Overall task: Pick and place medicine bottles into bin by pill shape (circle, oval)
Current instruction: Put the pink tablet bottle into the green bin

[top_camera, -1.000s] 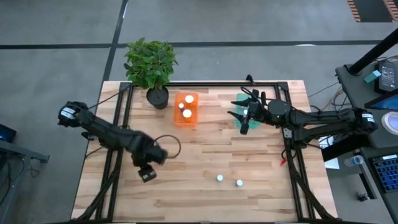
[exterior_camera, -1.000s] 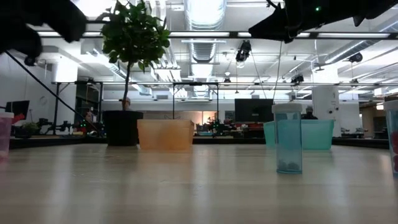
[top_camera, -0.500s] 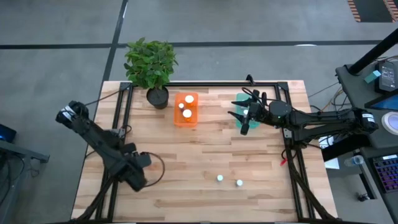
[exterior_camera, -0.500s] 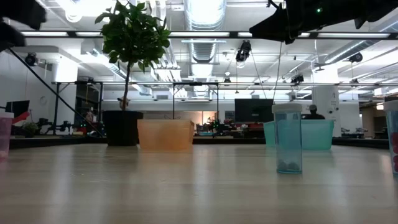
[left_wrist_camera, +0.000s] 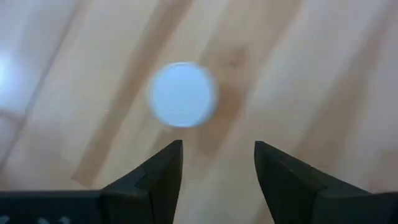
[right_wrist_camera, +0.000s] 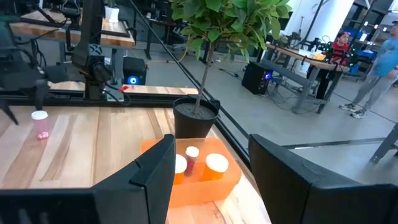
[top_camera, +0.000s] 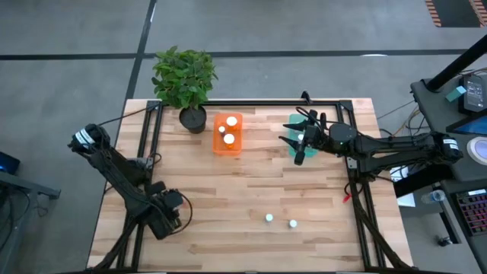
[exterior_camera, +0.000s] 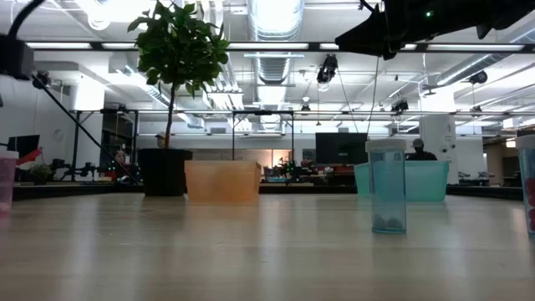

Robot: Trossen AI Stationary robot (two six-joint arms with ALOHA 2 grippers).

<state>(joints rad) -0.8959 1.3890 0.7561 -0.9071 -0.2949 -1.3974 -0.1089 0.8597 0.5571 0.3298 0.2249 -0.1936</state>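
Note:
The pink bottle will next be picked up by its body, just below the round white cap [left_wrist_camera: 182, 94], with my left gripper, so that I can sort it by pill shape.
My left gripper [top_camera: 162, 225] is open near the table's near left corner, pointing down. A small bottle's round white cap [left_wrist_camera: 182, 94] lies just beyond its fingertips, not touching them. That pink bottle [exterior_camera: 6, 180] stands upright on the table. My right gripper [top_camera: 300, 141] is open and empty above the teal tub [top_camera: 297, 157]. The orange tub [top_camera: 227, 134] holds three white-capped bottles [right_wrist_camera: 193, 158]. Two more bottles [top_camera: 268, 218] [top_camera: 293, 224] stand upright near the near edge; one is teal [exterior_camera: 387, 186].
A potted plant [top_camera: 185, 85] in a black pot stands at the far left, next to the orange tub. Black frame rails [top_camera: 144, 144] run along the table's left, right and far sides. Bare wood [top_camera: 251, 183] lies between the tubs and the near bottles.
My left gripper has swung from left of the table's middle toward the near left corner and now hangs over the pink bottle. The right arm and the bottles have kept still.

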